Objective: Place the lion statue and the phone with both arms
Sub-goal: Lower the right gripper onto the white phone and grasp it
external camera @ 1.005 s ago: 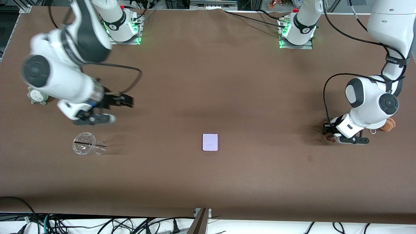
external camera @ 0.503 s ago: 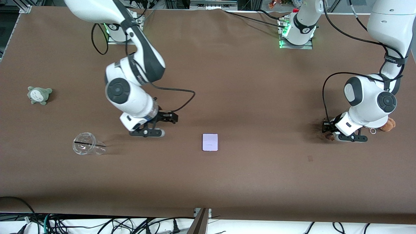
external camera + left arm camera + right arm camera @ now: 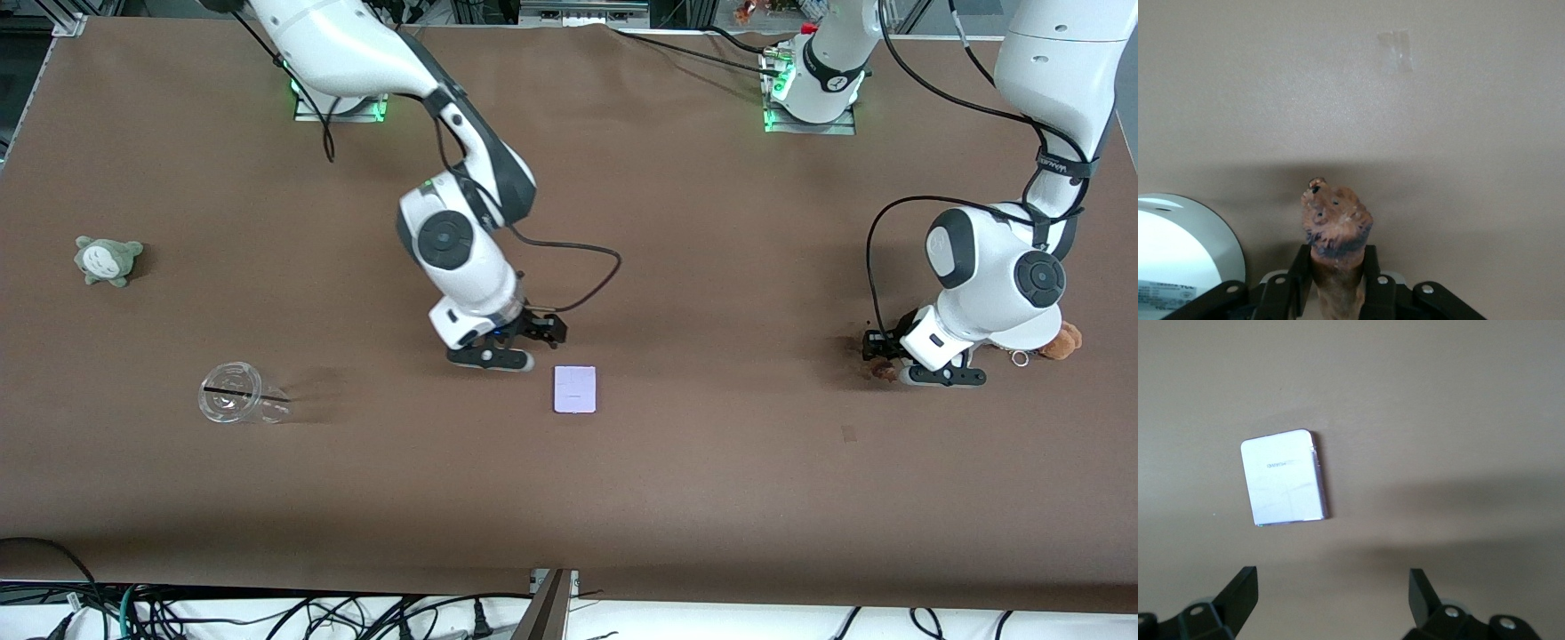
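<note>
I need to open my left gripper now, because the lion statue (image 3: pixel 884 372) (image 3: pixel 1336 223) between its fingers is low on the tabletop, close against its shadow.
The phone (image 3: pixel 575 389), a pale lavender rectangle, lies flat near the table's middle. My right gripper (image 3: pixel 546 332) hangs open and empty just above the table beside it, toward the robots' bases. In the right wrist view the phone (image 3: pixel 1283 477) lies ahead of my open right gripper (image 3: pixel 1331 583). My left gripper (image 3: pixel 877 348) is low over the table at the left arm's end, shut on the lion statue (image 3: pixel 884 372). In the left wrist view the orange-brown lion statue (image 3: pixel 1336 223) sticks out between the fingers (image 3: pixel 1301 267) of my left gripper (image 3: pixel 1335 260).
A clear plastic cup (image 3: pixel 238 404) lies on its side and a grey-green plush (image 3: pixel 108 260) sits at the right arm's end. A tan plush bear (image 3: pixel 1062 342) with a keyring sits beside the left arm. A tape patch (image 3: pixel 848 433) is nearer the camera. A white round object (image 3: pixel 1178 257) shows beside the left gripper.
The right arm has swung from the cup's end of the table to the phone, its gripper open. The left gripper has shifted slightly toward the middle with the lion statue.
</note>
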Available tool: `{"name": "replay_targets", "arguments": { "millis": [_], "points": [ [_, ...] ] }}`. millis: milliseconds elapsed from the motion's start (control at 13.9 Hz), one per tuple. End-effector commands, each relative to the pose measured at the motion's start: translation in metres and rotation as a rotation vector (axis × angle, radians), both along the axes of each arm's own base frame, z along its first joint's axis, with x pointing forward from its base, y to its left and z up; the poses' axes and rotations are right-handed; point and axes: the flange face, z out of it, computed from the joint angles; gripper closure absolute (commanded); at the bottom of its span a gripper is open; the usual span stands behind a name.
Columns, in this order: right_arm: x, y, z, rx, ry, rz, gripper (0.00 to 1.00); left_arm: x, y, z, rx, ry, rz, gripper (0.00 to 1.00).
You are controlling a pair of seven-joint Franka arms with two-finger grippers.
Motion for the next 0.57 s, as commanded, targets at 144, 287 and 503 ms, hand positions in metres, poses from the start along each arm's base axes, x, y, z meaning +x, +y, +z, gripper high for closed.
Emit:
{"name": "replay_targets", "arguments": {
  "millis": [144,287,503],
  "points": [
    [-0.013,0.062,-0.038,-0.108,-0.110,0.042,0.00,-0.008,0.001,-0.004,-0.016,0.007,0.020,0.51],
    [-0.011,0.069,-0.045,-0.108,-0.138,0.047,0.00,-0.006,0.000,0.001,-0.016,0.001,0.024,0.00],
    [-0.011,0.078,-0.055,-0.084,-0.158,0.036,0.00,0.001,-0.008,0.018,-0.020,-0.011,0.078,0.00]
  ]
}}
